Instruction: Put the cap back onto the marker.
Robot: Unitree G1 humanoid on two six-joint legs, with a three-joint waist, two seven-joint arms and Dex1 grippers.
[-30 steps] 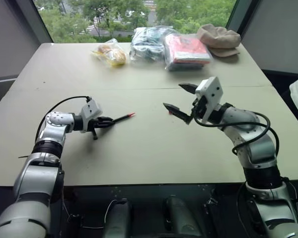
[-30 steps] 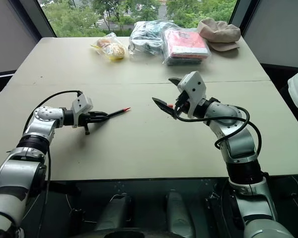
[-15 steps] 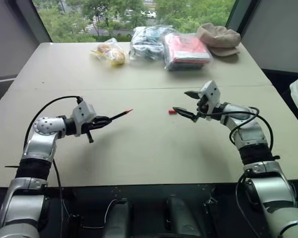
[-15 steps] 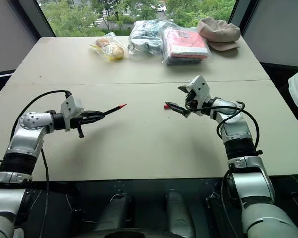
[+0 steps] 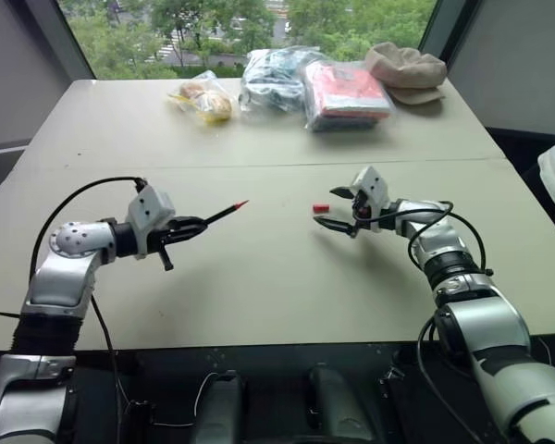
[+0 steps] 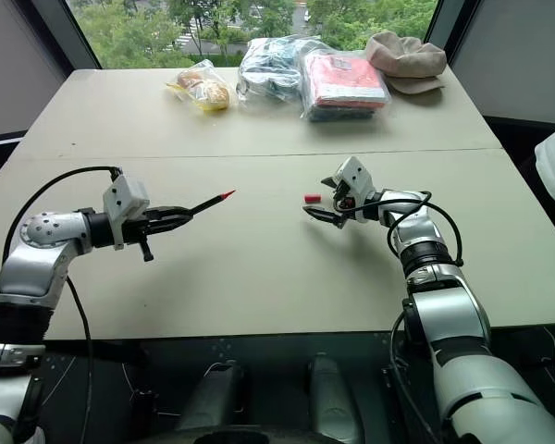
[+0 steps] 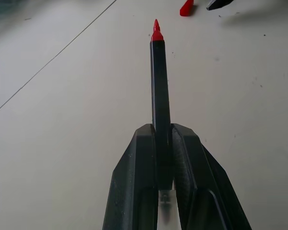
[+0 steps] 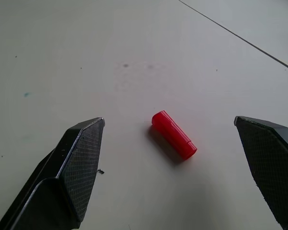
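Note:
Next, my right gripper takes hold of the red cap by its closed end, so its open end stays free to slide onto the marker [image 5: 224, 213].
The marker [image 5: 224, 213] is a slim black stick with a bare red tip, held above the table and pointing right toward the cap. My left gripper [image 5: 196, 225] is shut on its rear end; in the left wrist view the marker [image 7: 159, 86] juts out from between the closed fingers [image 7: 134, 191]. The cap [image 5: 320, 208], a tiny red cylinder, lies on its side on the table. My right gripper [image 5: 328, 209] hangs low over it, open wide. In the right wrist view the cap [image 8: 174, 134] lies between the two spread fingertips [image 8: 84, 148], touching neither.
Along the table's far edge lie a yellow snack bag [image 5: 205, 100], a clear bag of dark items [image 5: 276, 79], a red packet in clear plastic [image 5: 347, 92] and a beige hat [image 5: 407, 72]. A seam [image 5: 259, 167] crosses the tabletop behind both grippers.
My right gripper has dropped from mid-air and reached forward until its open fingers straddle the cap. My left gripper has drawn back and lifted slightly with the marker.

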